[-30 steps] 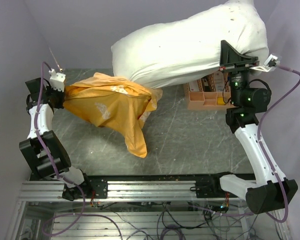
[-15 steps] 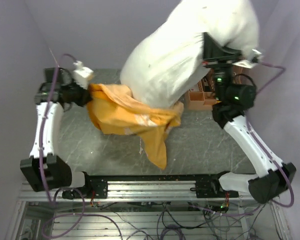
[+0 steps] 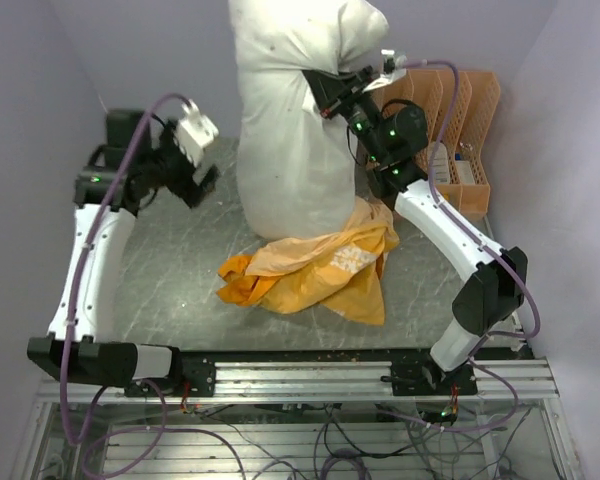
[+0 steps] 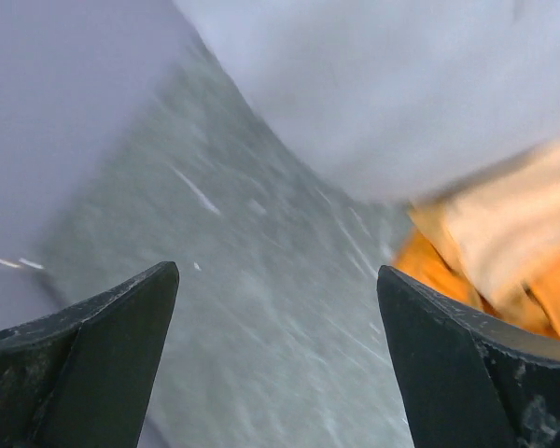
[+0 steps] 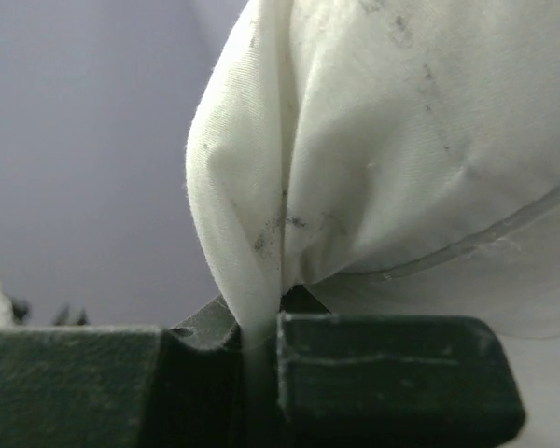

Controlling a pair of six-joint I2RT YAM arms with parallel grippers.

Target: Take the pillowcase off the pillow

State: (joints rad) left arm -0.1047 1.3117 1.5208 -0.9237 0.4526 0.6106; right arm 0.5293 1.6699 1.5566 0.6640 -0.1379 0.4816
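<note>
I will grip the pillow by its pointed corner [image 3: 368,28] with my left gripper next. My right gripper can then let go of the pillow and reach for the crumpled pillowcase [image 3: 325,268] on the table.
The off-white pillow [image 3: 290,130] hangs upright over the back of the table. My right gripper [image 3: 330,90] is shut on a fold of its cloth near the top. In the right wrist view, the pillow [image 5: 401,140] fabric is pinched between the closed jaws of the right gripper [image 5: 257,336]. The orange-yellow pillowcase [image 3: 315,265] lies crumpled on the table under the pillow's lower end; I cannot tell if that end is still inside it. My left gripper [image 3: 202,185] is open and empty, left of the pillow. In the left wrist view, the left gripper [image 4: 275,280] is above bare table, with the pillowcase [image 4: 504,233] to its right.
A peach plastic file organizer [image 3: 455,110] stands at the back right, behind the right arm. Purple walls close the table in at the back and on both sides. The grey marbled tabletop [image 3: 170,270] shows at the front left.
My left gripper opened and let go of the pillowcase, which dropped onto the table. The right arm swung the pillow leftward until it hangs upright.
</note>
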